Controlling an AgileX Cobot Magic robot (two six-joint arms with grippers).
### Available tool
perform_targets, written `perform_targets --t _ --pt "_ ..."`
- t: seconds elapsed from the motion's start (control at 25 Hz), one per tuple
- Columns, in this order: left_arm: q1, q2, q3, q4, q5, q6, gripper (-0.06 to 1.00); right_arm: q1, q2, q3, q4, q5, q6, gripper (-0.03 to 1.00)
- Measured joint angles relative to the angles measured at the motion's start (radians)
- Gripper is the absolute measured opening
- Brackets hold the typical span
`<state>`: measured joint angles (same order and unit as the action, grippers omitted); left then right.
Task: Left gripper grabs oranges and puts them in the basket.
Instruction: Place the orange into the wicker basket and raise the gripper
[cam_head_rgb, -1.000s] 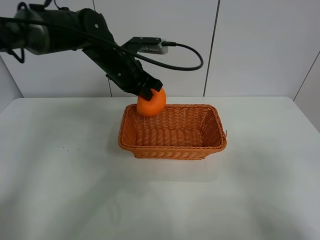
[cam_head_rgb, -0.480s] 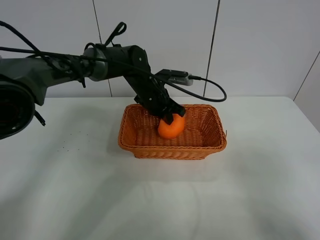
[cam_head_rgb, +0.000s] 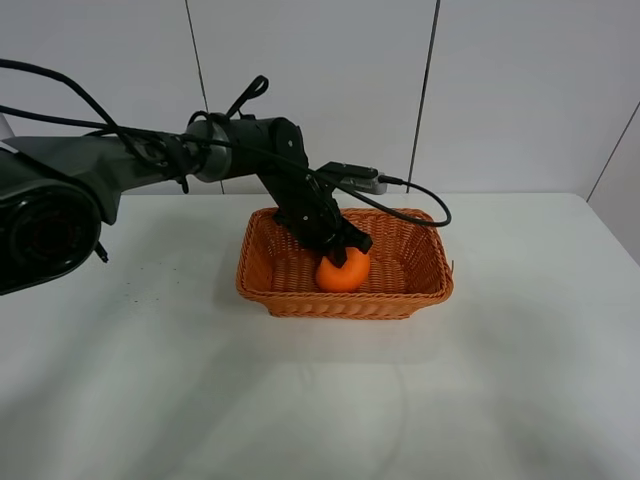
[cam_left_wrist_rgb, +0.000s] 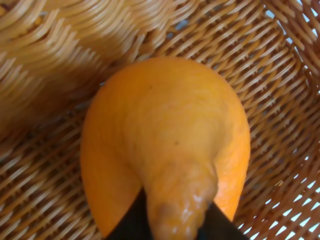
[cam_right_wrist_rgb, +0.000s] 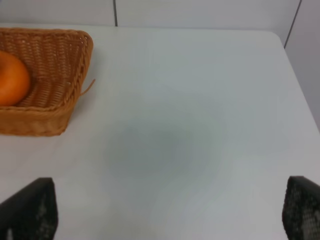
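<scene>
My left gripper opens next, since the orange's bottom (cam_head_rgb: 342, 288) sits low on the woven bottom inside the basket's rim, so the orange would rest there.
The orange (cam_head_rgb: 342, 274) sits low inside the wicker basket (cam_head_rgb: 350, 302), near its middle, on or just above the woven floor. My left gripper (cam_head_rgb: 344, 251) reaches down into the basket from the back left and is shut on the orange's top. In the left wrist view the orange (cam_left_wrist_rgb: 165, 145) fills the picture over the basket weave (cam_left_wrist_rgb: 280, 75), and the black fingertips (cam_left_wrist_rgb: 135, 225) pinch it on both sides of the bumpy knob. In the right wrist view the basket (cam_right_wrist_rgb: 55, 55) and orange (cam_right_wrist_rgb: 10, 77) show at the far left, and my right gripper (cam_right_wrist_rgb: 166, 210) is open over bare table.
The white table (cam_head_rgb: 150, 380) surrounds the basket. A black cable (cam_head_rgb: 420, 205) loops from the left wrist over the basket's back rim. A panelled wall stands behind. The right arm is out of the exterior high view.
My left gripper carried the orange from above the basket's back-left rim to the right and down into the basket, then lowered it a little further toward the floor.
</scene>
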<state>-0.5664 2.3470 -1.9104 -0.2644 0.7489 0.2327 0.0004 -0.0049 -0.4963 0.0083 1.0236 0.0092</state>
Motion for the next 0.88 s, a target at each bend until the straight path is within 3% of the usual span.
perform_targets --t 0.24,0.32,0.56,0.68,0.88 --pt "0.000 0.000 0.000 0.000 0.003 0.000 0.17 0.000 0.000 0.000 0.000 0.000 0.000 0.69" --pt "0.000 0.000 -0.001 0.000 0.011 0.000 0.25 0.000 0.000 0.000 0.000 0.000 0.000 0.69" --pt "0.000 -0.010 -0.001 0.037 0.035 0.000 0.77 0.000 0.000 0.000 0.000 0.000 0.000 0.69" --pt "0.000 -0.029 -0.002 0.049 0.037 0.000 0.83 0.000 0.000 0.000 0.000 0.000 0.000 0.69" --pt "0.000 -0.048 -0.024 0.050 0.064 0.000 0.85 0.000 0.000 0.000 0.000 0.000 0.000 0.69"
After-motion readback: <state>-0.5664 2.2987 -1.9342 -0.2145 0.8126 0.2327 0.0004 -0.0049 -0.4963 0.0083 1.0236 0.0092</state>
